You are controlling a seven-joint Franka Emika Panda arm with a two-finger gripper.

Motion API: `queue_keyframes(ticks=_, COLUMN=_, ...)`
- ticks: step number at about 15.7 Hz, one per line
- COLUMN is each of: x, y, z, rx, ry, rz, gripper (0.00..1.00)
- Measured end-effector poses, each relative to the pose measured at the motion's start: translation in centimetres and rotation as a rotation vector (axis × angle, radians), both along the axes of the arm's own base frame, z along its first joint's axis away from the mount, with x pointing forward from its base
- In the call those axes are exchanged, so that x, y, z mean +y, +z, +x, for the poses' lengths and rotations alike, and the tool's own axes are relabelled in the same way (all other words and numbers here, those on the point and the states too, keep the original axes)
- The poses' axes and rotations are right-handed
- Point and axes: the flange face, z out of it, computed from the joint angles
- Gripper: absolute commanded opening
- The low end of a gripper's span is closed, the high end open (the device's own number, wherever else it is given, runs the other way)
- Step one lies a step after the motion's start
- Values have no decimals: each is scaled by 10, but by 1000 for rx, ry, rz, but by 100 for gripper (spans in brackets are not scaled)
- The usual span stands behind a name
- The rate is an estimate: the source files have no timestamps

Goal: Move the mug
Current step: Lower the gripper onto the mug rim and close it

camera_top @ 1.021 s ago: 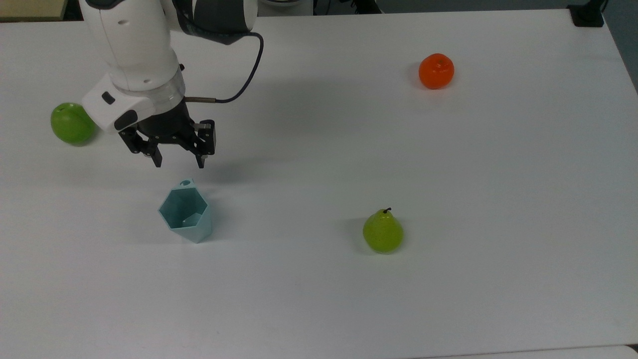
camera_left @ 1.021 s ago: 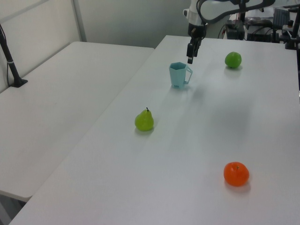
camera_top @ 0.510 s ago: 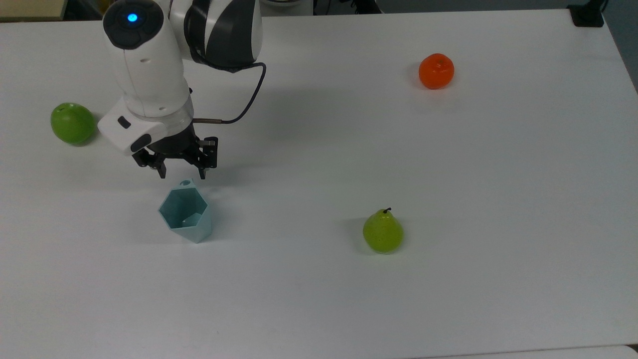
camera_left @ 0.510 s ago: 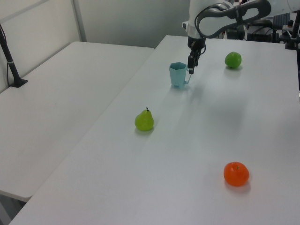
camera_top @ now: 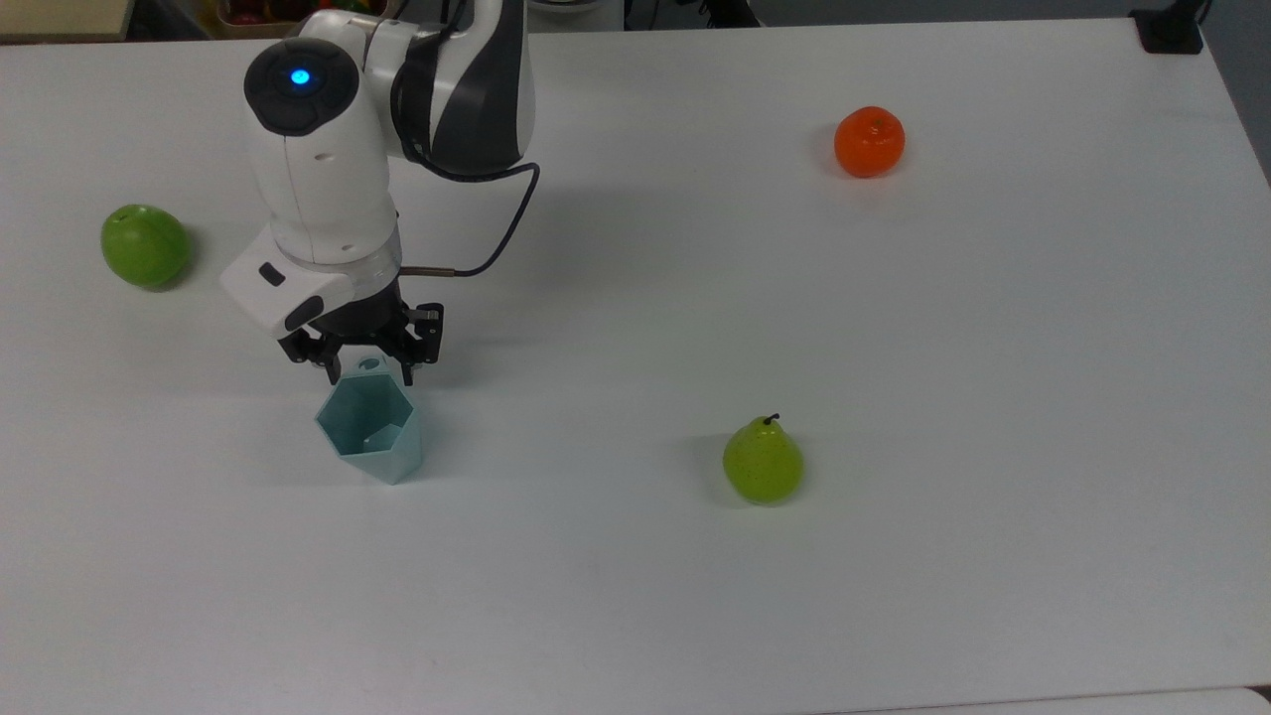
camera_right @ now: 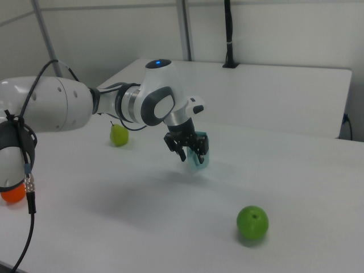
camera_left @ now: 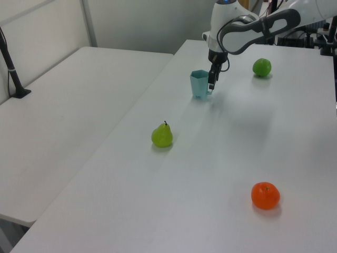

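Note:
Next, my gripper grips its small ring handle (camera_left: 209,93) to move the mug, keeping its hexagonal rim (camera_left: 199,74) free.
The mug (camera_top: 372,429) is a pale blue-teal faceted cup with a hexagonal rim, standing upright on the white table (camera_top: 894,397). It also appears as the mug (camera_left: 199,84) and the mug (camera_right: 199,153). My gripper (camera_top: 368,376) is open and lowered over the mug's small ring tab, one finger on each side of it, at the mug's upper edge in the top view. In the left view my gripper (camera_left: 211,84) hangs at the mug's right side. In the right view my gripper (camera_right: 191,153) partly covers the mug.
A green apple (camera_top: 144,245) lies at the top view's left, close to the arm. A green pear (camera_top: 762,463) sits to the mug's right in the top view, and an orange (camera_top: 869,141) lies at the upper right. A second table (camera_left: 63,105) adjoins in the left view.
My arm has come down and toward the mug. The open gripper went from above and behind the tab to straddling it. The mug and fruits have not moved.

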Motion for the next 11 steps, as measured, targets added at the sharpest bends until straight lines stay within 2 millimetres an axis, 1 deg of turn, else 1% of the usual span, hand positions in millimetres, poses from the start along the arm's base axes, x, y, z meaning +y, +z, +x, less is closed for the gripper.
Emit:
queue_keyframes(ticks=2, x=3, y=-6, z=1, rx=-3, ry=5, rz=0, gripper=53)
queue_keyframes(ticks=7, x=9, y=-7, z=3, rx=-12, ry=15, rz=-1, gripper=42)
queue_keyframes(ticks=11, x=9, y=-7, z=3, rx=-12, ry=15, rz=-2, gripper=30)
